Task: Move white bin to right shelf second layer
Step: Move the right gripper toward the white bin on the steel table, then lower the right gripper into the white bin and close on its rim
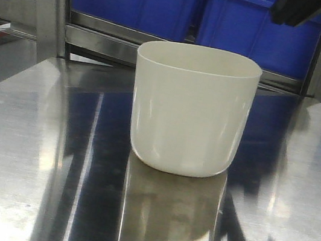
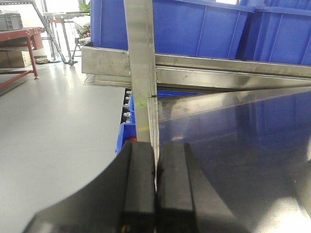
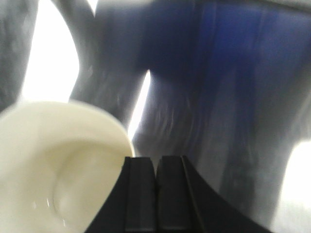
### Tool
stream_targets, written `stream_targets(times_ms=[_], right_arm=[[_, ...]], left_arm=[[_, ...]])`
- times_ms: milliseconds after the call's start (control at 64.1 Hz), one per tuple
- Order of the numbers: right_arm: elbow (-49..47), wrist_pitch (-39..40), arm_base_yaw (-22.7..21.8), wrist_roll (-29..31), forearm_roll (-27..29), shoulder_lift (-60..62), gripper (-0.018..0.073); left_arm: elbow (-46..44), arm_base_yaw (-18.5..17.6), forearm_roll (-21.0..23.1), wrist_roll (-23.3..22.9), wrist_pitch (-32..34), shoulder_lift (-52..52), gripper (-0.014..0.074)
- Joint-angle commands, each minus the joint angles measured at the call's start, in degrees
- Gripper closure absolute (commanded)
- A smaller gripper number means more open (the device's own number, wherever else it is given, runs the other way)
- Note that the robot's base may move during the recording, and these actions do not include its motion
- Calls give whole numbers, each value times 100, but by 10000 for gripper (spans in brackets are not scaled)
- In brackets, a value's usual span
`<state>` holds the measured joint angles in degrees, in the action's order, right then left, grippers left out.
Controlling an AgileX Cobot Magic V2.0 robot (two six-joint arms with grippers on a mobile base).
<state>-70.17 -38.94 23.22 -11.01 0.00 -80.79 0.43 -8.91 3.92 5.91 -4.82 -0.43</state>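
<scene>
The right gripper grabs the white bin (image 1: 191,108) by its rim (image 1: 259,71) next, to move the bin to the right shelf second layer.
The white bin (image 1: 191,108) stands upright and empty on the mirror-like steel tabletop (image 1: 33,155), in the middle of the front view. From the right wrist view I look down into the white bin (image 3: 63,160) at lower left. My right gripper (image 3: 156,159) is shut with nothing in it, above and just right of the bin's rim. My left gripper (image 2: 156,145) is also shut and empty, hovering over the tabletop's left edge (image 2: 154,131), away from the bin. The right shelf second layer is out of view.
Blue crates (image 1: 167,2) sit on a steel rack (image 1: 100,40) right behind the table. A steel upright (image 2: 141,58) rises at the table's left corner. A black arm part (image 1: 297,9) hangs at top right. Grey floor (image 2: 58,136) lies left of the table.
</scene>
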Motion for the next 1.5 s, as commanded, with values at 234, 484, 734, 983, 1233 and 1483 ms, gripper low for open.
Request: stream_targets(times_ms=[234, 484, 734, 983, 1233, 1483], right_arm=[[-292, 4, 19, 316, 0, 111, 18], [-292, -248, 124, 316, 293, 111, -1], [-292, -268, 589, 316, 293, 81, -1], [-292, -355, 583, 316, 227, -166, -1], [-292, -353, 484, 290, 187, -415, -1], [-320, -284, 302, 201, 187, -659, -1]], left_arm=[[211, -21, 31, -20, 482, -80, 512], [211, -21, 31, -20, 482, -80, 512], [211, -21, 31, -20, 482, -80, 512], [211, -21, 31, -20, 482, -80, 512], [211, -21, 31, -20, 482, -80, 512], [211, -21, 31, -20, 482, -80, 512]])
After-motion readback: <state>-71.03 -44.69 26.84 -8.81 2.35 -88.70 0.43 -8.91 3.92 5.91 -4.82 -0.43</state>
